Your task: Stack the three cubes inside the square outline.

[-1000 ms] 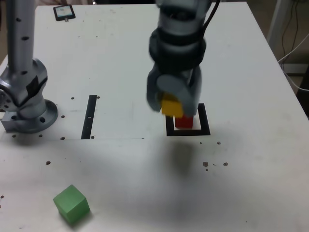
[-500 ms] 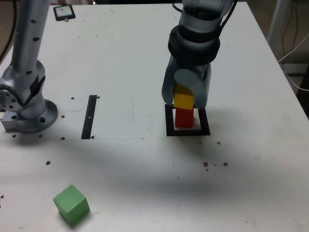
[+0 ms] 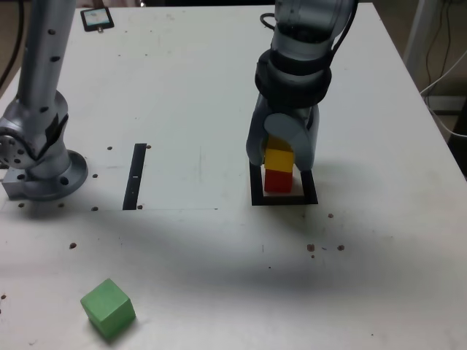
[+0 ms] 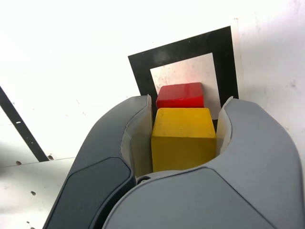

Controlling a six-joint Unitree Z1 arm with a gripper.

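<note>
My gripper releases the yellow cube next, since the cube's lower edge sits on the red cube point(image 3: 277, 181). The yellow cube would stand if my gripper opened now.
My gripper point(image 3: 280, 157) is shut on the yellow cube point(image 3: 279, 158), which it holds directly over the red cube point(image 3: 277, 181), seemingly resting on it. The red cube stands inside the black square outline point(image 3: 309, 195). In the wrist view the yellow cube point(image 4: 183, 138) sits squeezed between the two grey fingers point(image 4: 138, 138), with the red cube point(image 4: 180, 95) and the square outline point(image 4: 143, 71) showing beyond it. The green cube point(image 3: 107, 308) lies alone on the table near the front, at the exterior view's left.
The arm's grey base point(image 3: 40, 157) stands at the exterior view's left. A thin black strip point(image 3: 136, 176) lies between the base and the outline. A small dark device point(image 3: 96, 19) rests at the far back edge. Small dark specks dot the white table point(image 3: 219, 262).
The gripper carried the yellow cube to over the red cube, then lowered it slightly onto it. The green cube has not moved.
</note>
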